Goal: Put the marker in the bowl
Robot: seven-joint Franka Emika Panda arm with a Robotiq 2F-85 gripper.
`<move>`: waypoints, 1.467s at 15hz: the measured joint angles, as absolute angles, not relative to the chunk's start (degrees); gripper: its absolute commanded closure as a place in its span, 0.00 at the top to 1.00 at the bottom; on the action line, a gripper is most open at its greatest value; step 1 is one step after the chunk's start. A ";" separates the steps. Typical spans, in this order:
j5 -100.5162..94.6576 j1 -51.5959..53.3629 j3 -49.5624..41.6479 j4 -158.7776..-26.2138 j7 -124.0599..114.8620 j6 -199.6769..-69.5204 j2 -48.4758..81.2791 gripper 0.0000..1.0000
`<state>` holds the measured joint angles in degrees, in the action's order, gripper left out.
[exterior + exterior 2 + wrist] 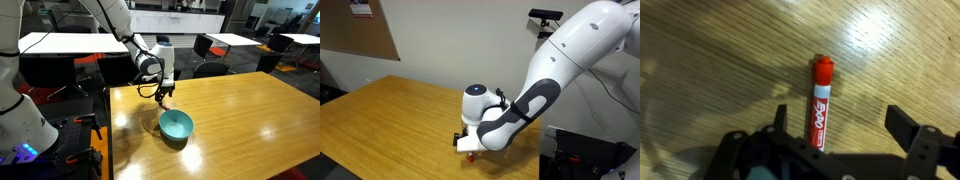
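Observation:
My gripper's fingers straddle the marker's white body (820, 112) but hover above it, short of the table, so it is too early to close on the marker. The gripper lowers first.
The marker (820, 100) is a red Expo pen lying flat on the wooden table, cap pointing away from me in the wrist view. It lies between my open fingers, close to the left finger. My gripper (840, 120) is open and low over the table. In an exterior view the gripper (164, 95) is just behind the teal bowl (176, 125), with the marker's red tip (168, 103) under it. The bowl stands upright and empty near the table's front. In an exterior view the gripper (467, 143) is above the table surface and the bowl is hidden by the arm.
The wooden table (240, 110) stretches wide to the right of the bowl. Its left edge (108, 130) is near my arm's base. Office chairs and white tables stand behind. A wall and a cork board (355, 30) are in the background.

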<state>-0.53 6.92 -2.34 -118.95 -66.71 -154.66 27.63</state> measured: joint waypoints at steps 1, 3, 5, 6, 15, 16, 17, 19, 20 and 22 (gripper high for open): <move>-0.46 6.92 -2.39 -118.61 -66.71 -154.66 28.10 1.00; -0.35 6.92 -2.46 -117.94 -66.71 -154.66 28.96 1.00; -0.09 6.92 -2.52 -117.39 -66.71 -154.66 29.69 1.00; 0.11 6.92 -2.54 -117.15 -66.69 -154.66 30.01 1.00; 1.78 6.92 -2.56 -115.07 -66.59 -154.61 32.47 1.00; 1.81 6.92 -2.56 -114.91 -66.59 -154.61 32.68 1.00; 1.82 6.92 -2.56 -114.78 -66.59 -154.58 32.85 1.00; 1.87 6.92 -2.57 -114.57 -66.59 -154.51 33.14 0.98; 1.89 6.92 -2.57 -114.48 -66.58 -154.45 33.25 0.96; 1.95 6.92 -2.57 -114.33 -66.58 -154.35 33.47 0.72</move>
